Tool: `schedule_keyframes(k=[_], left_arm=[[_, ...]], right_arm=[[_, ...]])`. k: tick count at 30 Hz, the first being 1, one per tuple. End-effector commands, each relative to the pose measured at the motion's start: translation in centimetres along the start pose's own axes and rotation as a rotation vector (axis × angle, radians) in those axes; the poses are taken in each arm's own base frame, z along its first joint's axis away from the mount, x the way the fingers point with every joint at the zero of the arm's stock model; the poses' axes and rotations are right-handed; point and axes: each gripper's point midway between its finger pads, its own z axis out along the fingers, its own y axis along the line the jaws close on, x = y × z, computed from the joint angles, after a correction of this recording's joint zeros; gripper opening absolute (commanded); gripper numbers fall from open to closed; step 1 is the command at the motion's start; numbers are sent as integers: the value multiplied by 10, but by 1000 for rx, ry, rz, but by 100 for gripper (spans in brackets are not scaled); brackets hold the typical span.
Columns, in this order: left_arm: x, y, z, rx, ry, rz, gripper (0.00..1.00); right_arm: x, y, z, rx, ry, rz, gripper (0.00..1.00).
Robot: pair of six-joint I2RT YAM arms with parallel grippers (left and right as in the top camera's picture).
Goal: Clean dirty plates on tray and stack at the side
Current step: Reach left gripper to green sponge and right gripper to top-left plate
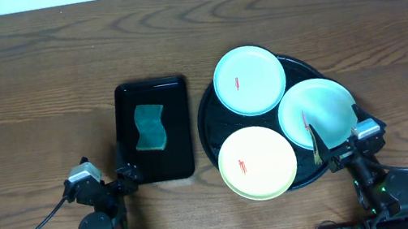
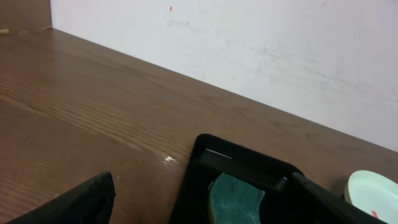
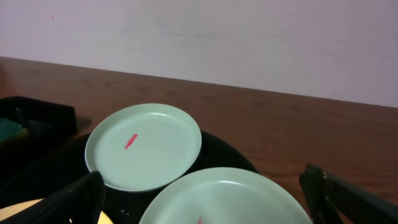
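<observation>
I will grab the green sponge across its narrow middle (image 1: 150,128) (image 2: 236,211) with my left gripper next, so its broad end stays free to clean the dirty plates.
The round black tray (image 1: 206,126) holds three plates with red streaks: light blue (image 1: 249,81) at the back, pale mint (image 1: 318,111) at the right, and pale yellow (image 1: 258,163) at the front, overhanging the rim. My right gripper (image 1: 341,142) is open at the tray's front right edge, one finger over the mint plate. In the right wrist view, the open jaws (image 3: 202,186) frame the mint plate (image 3: 230,199), with the blue plate (image 3: 143,146) behind and a sliver of the yellow plate (image 3: 15,213). My left gripper (image 1: 105,175) is open and empty, also seen in its wrist view (image 2: 202,193).
A smaller black rectangular tray (image 1: 180,147) left of the round one holds a green sponge (image 1: 149,128). The left wrist view shows this tray (image 2: 249,163), the sponge (image 2: 236,196) and one plate's rim (image 2: 373,193). A white wall runs behind the wooden table.
</observation>
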Motion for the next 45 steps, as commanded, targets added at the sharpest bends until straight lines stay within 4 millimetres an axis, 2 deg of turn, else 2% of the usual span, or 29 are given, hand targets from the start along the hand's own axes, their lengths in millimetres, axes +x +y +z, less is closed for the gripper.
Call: schedule_keyframes(k=[1,6,9,12,16,21,26,28,34,39,45], left_arm=[[6,-5,1,35,18,-10,88],[-15,-28,-4,145,-29,-10,88],[-43,-38,-10,163,-61,-9,88],[-64,-45,-13,147,-12,-5,88],[-82,-53,-7,99,165,-4,88],[-96,-74,10,93,466,55,88],[-102,-79,21,24,729,38,88],[-99,-79,25,2,800,27,88],[-64,-76,36,-14,940,-16,88],[-19,-60,33,-91,1140,-33,80],[43,-44,44,-160,1307,18,72]], right_arm=[[-3,6,0,-33,-14,-1,99],[-21,8,-2,-44,-52,92,99],[-49,12,-9,-67,-65,88,99],[-71,12,-14,-66,-6,99,99],[-101,10,-10,-65,133,130,99],[-136,6,15,-80,352,199,99],[-150,1,43,-72,569,314,99],[-152,-3,59,-70,611,327,99],[-144,22,87,-249,674,441,99],[-141,37,93,-351,692,481,99],[-135,45,93,-363,720,476,88]])
